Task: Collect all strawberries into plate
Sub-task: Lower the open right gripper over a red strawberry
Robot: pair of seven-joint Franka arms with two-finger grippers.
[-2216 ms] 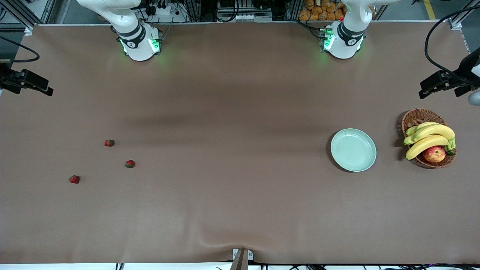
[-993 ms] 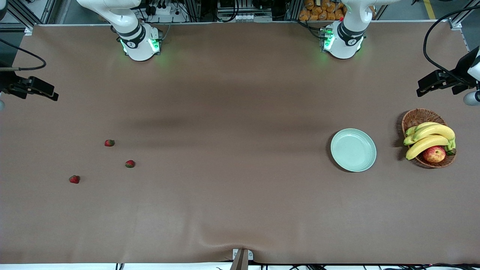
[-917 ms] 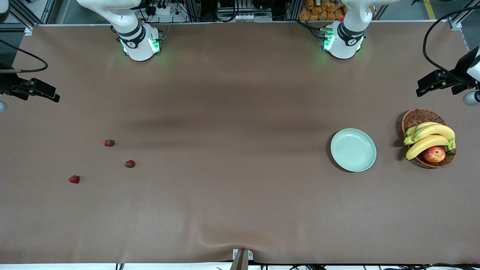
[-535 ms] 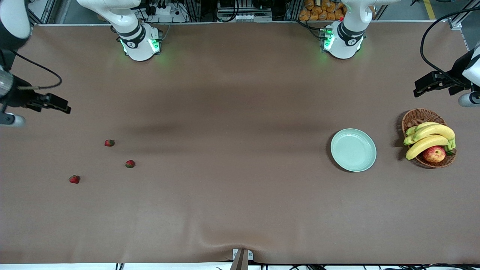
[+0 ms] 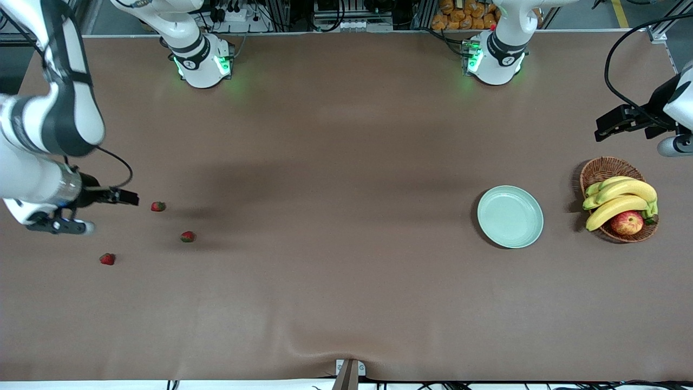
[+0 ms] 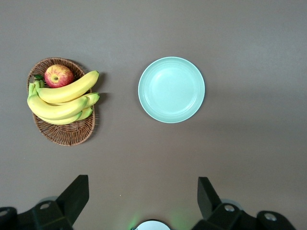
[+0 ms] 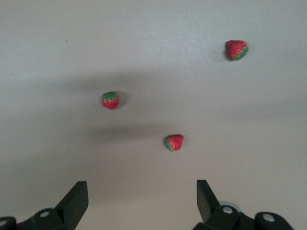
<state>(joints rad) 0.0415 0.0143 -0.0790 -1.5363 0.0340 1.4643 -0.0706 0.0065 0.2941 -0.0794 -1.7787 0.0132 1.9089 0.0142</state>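
A strawberry should be grabbed next by its plump red body with my right gripper. The strawberries can then be collected into the plate (image 5: 510,216).
Three small red strawberries lie apart on the brown table toward the right arm's end: one (image 5: 158,206) (image 7: 174,142), one (image 5: 188,236) (image 7: 110,100) and one (image 5: 107,259) (image 7: 237,49). The mint-green plate (image 5: 510,216) (image 6: 171,89) sits bare toward the left arm's end. My right gripper (image 5: 57,225) (image 7: 142,199) hangs open and holds nothing, in the air beside the strawberries at the table's end. My left gripper (image 5: 675,145) (image 6: 143,196) is open too, with nothing in it, up over the table's end beside the basket.
A wicker basket (image 5: 601,168) (image 6: 67,135) with bananas (image 5: 620,197) and an apple (image 5: 627,222) stands beside the plate, toward the left arm's end. Both arm bases stand at the table's edge farthest from the front camera. Brown tabletop lies between strawberries and plate.
My right arm has swung in over the table and come close to the strawberries. My left gripper has drifted slightly. Strawberries, plate and basket have not moved.
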